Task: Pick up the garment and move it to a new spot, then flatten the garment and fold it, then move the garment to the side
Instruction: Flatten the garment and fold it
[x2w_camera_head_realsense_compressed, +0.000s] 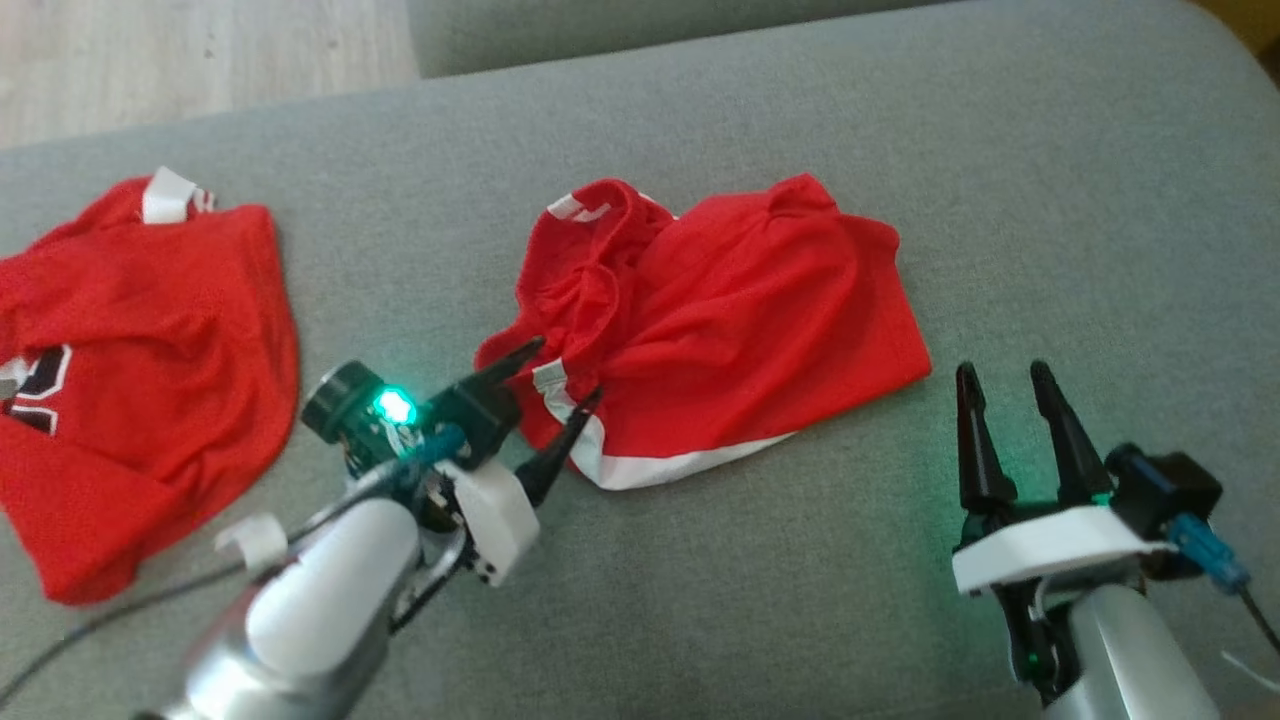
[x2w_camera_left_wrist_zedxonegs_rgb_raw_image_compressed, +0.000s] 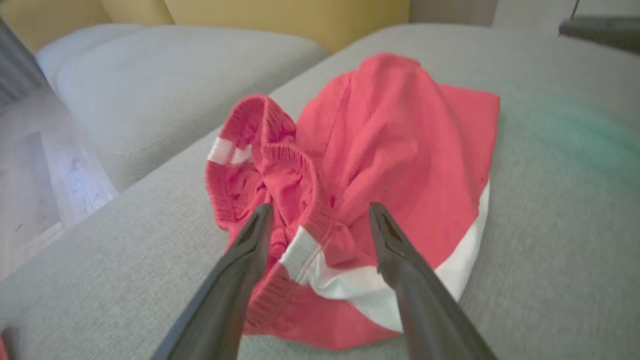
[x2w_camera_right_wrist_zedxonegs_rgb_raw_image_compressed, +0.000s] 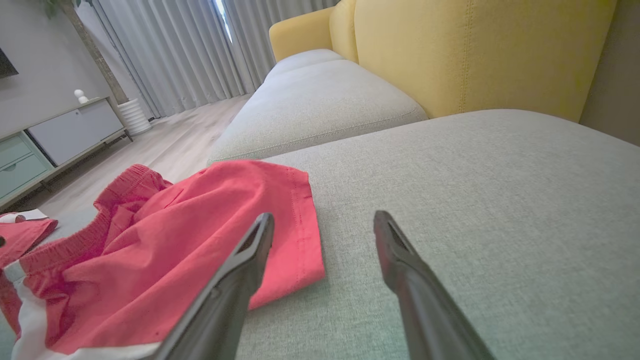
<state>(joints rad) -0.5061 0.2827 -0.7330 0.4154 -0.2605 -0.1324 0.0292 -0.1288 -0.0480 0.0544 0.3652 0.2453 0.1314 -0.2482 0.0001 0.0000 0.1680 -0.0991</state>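
My left gripper will next pick up the shorts by the waistband at the white stripe, as the waistband's fold stands up while the legs of the shorts lie slack.
Red shorts with white trim lie crumpled in the middle of the grey cushion. My left gripper is open at their near left edge, one finger on each side of the bunched waistband and white side stripe. My right gripper is open above bare cushion, just right of the shorts' near right corner, touching nothing.
A second red garment with a white collar tag and dark lettering lies at the cushion's left. Another grey cushion and a yellow backrest lie beyond. Wooden floor shows past the far edge.
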